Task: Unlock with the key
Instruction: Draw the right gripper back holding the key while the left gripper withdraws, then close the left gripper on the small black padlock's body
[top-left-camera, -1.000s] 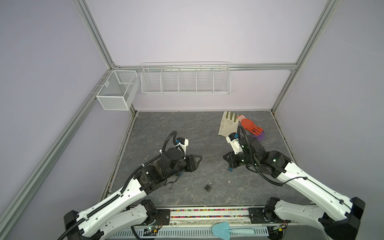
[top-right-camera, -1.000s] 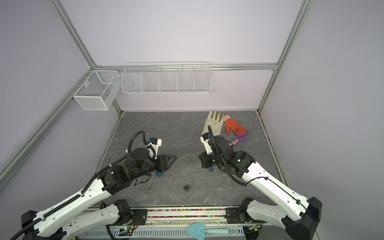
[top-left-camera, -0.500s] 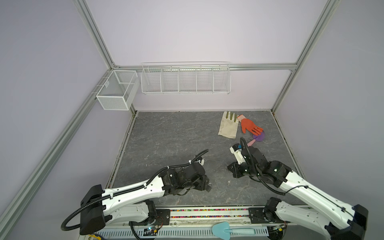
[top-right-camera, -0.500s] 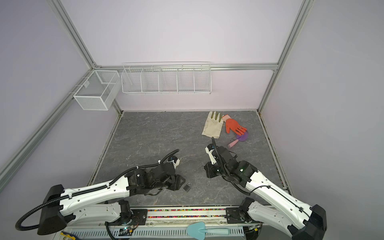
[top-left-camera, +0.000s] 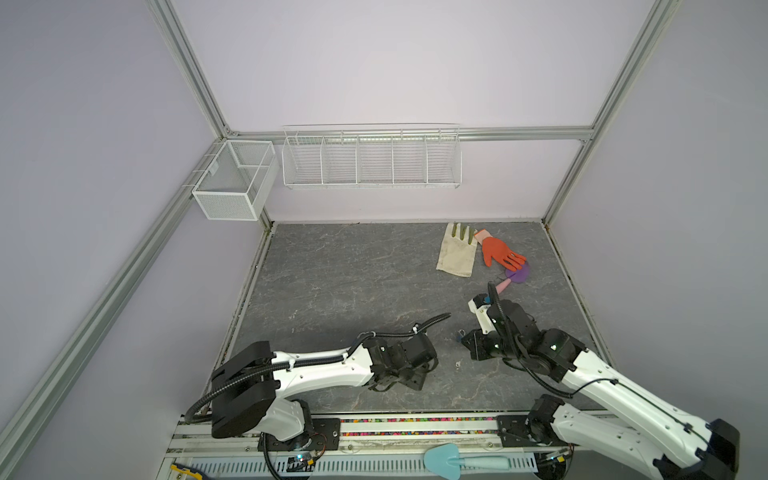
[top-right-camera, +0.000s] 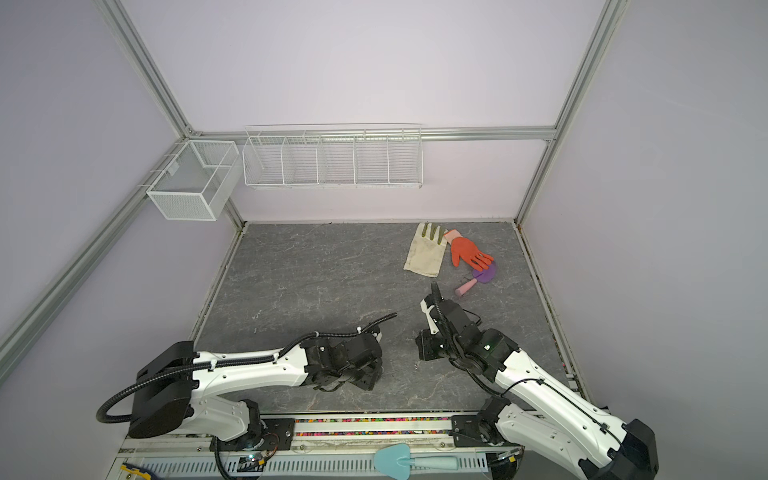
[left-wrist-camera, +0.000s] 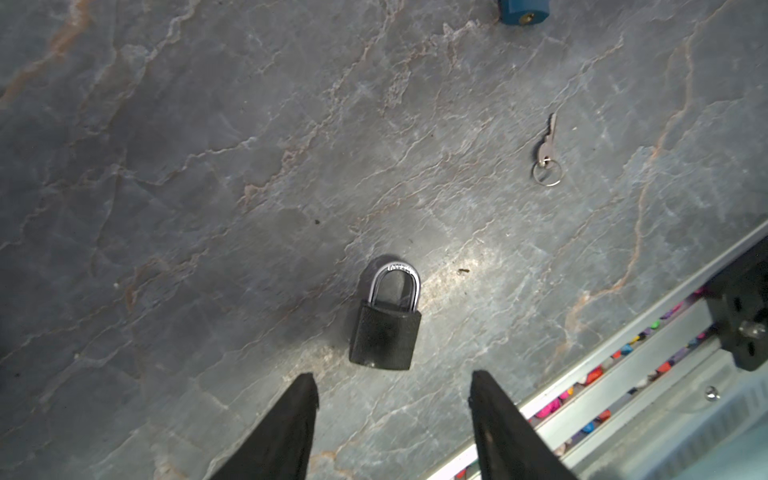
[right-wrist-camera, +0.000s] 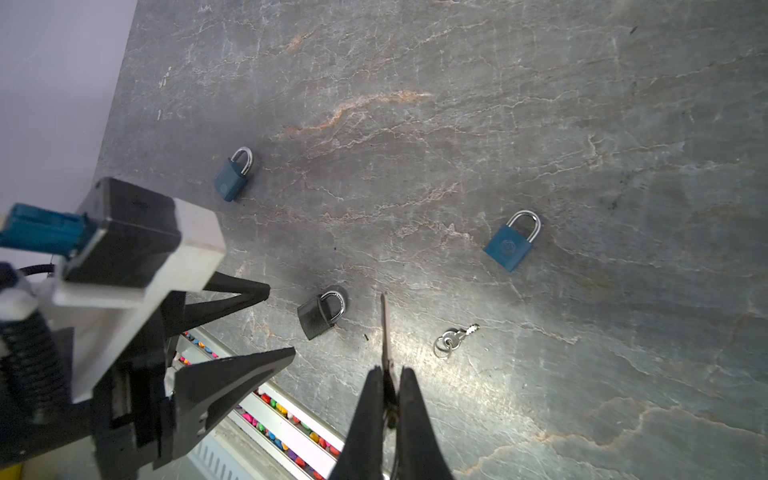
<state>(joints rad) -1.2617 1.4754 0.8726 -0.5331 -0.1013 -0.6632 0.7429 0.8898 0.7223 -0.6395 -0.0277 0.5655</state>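
My left gripper grabs the black padlock (left-wrist-camera: 385, 332) by the sides of its body next. That leaves the keyhole end opposite the shackle (left-wrist-camera: 397, 268) free to unlock.
A black padlock (left-wrist-camera: 385, 332) with a closed silver shackle lies flat on the grey stone floor near the front rail. My left gripper (left-wrist-camera: 392, 380) hangs open just short of the padlock's body, a finger on either side of its line, nothing between them. Both top views show this gripper (top-left-camera: 415, 379) low at front centre, hiding the padlock. My right gripper (right-wrist-camera: 390, 374) is shut on a key (right-wrist-camera: 384, 328), whose blade sticks out past the fingertips, to the right of the black padlock (right-wrist-camera: 322, 313). A second key (right-wrist-camera: 453, 338) on a ring lies loose on the floor.
Two blue padlocks (right-wrist-camera: 513, 243) (right-wrist-camera: 233, 176) lie farther out on the floor. Gloves (top-left-camera: 457, 251) (top-left-camera: 498, 253) and a purple tool (top-left-camera: 515, 274) sit at the back right. Wire baskets (top-left-camera: 370, 158) hang on the back wall. A teal trowel (top-left-camera: 444, 457) rests on the front rail.
My left arm has swung from the left middle down to the front centre over the black padlock, and its jaws have widened. The right gripper has drawn back toward the front, still shut on the key.
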